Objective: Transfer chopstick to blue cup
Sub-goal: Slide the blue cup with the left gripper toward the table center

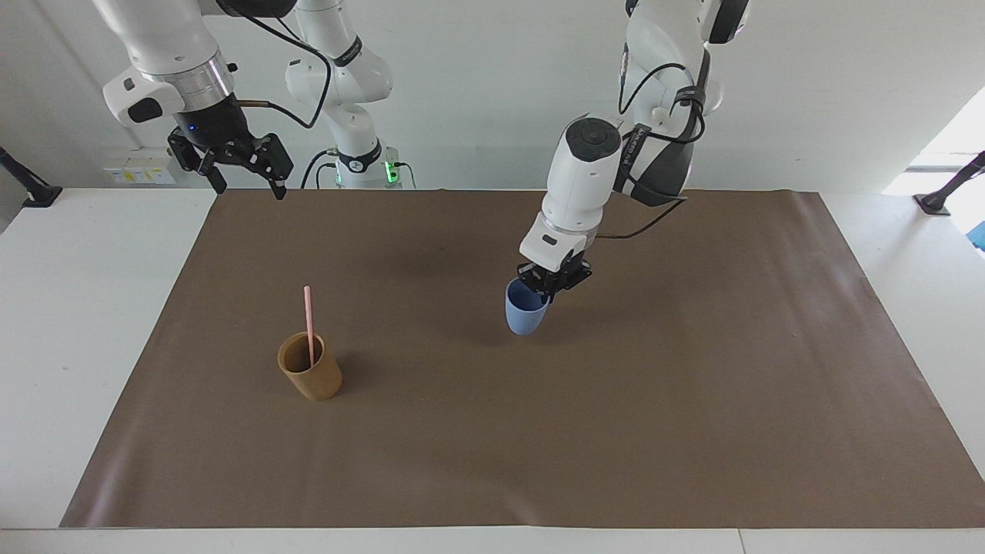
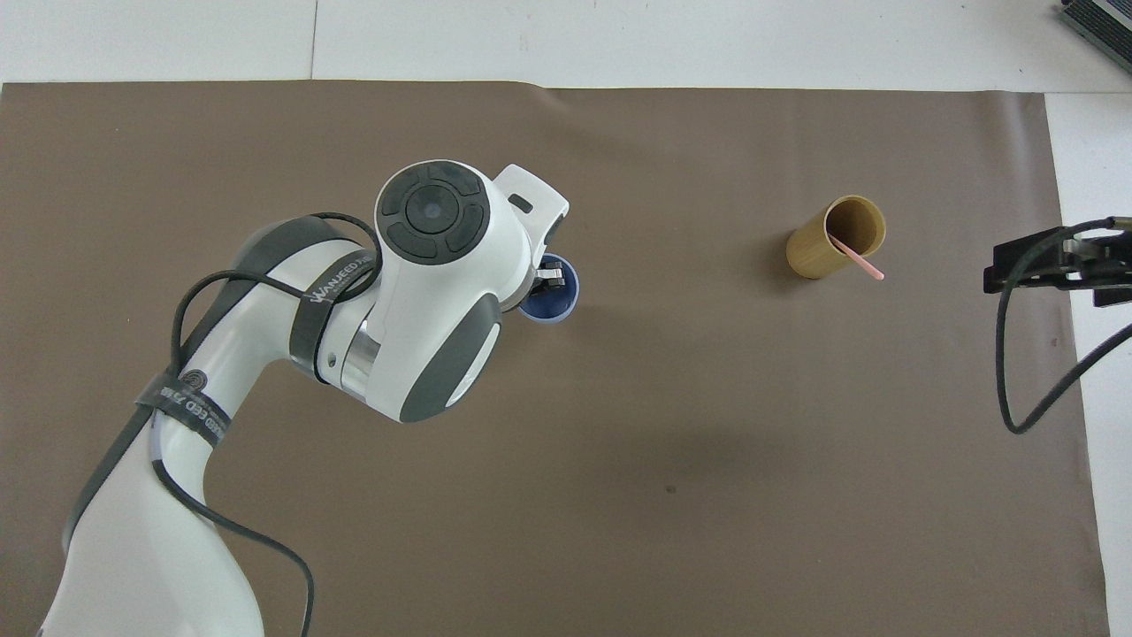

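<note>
Next, my right gripper picks up the pale-pink chopstick by its top end (image 2: 876, 272) to transfer it to the blue cup (image 2: 555, 299).
My left gripper (image 1: 551, 287) is shut on the rim of the blue cup (image 1: 525, 312), which hangs upright a little above the middle of the brown mat; from overhead the cup (image 2: 555, 299) shows partly under the wrist, with the gripper (image 2: 548, 281) at its rim. The pale-pink chopstick (image 1: 308, 323) stands leaning in a tan cup (image 1: 311, 368) toward the right arm's end of the table, also seen from overhead as chopstick (image 2: 856, 258) in tan cup (image 2: 836, 237). My right gripper (image 1: 245, 183) waits open, high over the mat's edge at its own end.
A brown mat (image 1: 492, 462) covers most of the white table (image 1: 69, 323). The right arm's black cable (image 2: 1017, 380) hangs over the mat's edge. A dark device corner (image 2: 1101, 22) lies at the table's corner farthest from the robots.
</note>
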